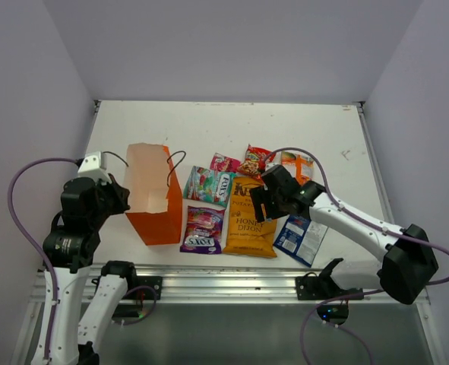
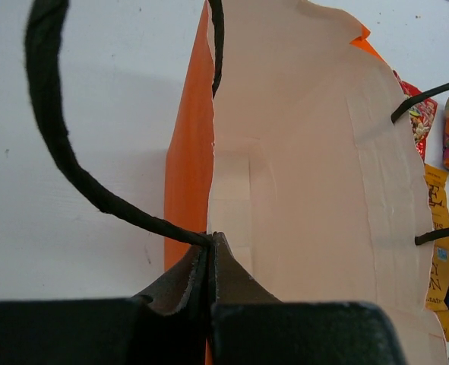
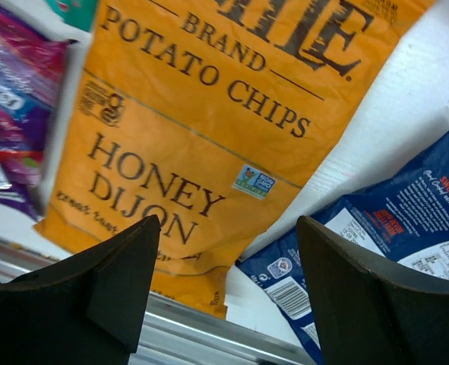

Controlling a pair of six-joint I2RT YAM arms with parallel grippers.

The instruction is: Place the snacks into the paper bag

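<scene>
My right gripper should next grab the Honey Dijon bag by its middle (image 1: 244,218), so both of its ends stay free to drop into the paper bag (image 1: 154,199).
The orange paper bag (image 1: 154,199) stands upright at the left with its mouth open. My left gripper (image 1: 122,199) is shut on the bag's left rim where a dark cord handle (image 2: 64,152) meets it. In the left wrist view the fingertips (image 2: 210,243) pinch the wall of the bag (image 2: 308,190). My right gripper (image 1: 260,204) is open and empty, hovering over the Honey Dijon bag (image 1: 250,220), which fills the right wrist view (image 3: 209,114). The blue-white packet (image 1: 301,237), purple Fox's (image 1: 202,228), teal Fox's (image 1: 209,185), pink (image 1: 225,163), red (image 1: 254,160) and orange (image 1: 297,166) packets lie flat on the table.
All packets lie in a cluster just right of the bag. The table's metal front rail (image 3: 186,327) runs just below the Honey Dijon bag and the blue-white packet (image 3: 406,228). White walls stand on three sides of the white table (image 1: 224,129).
</scene>
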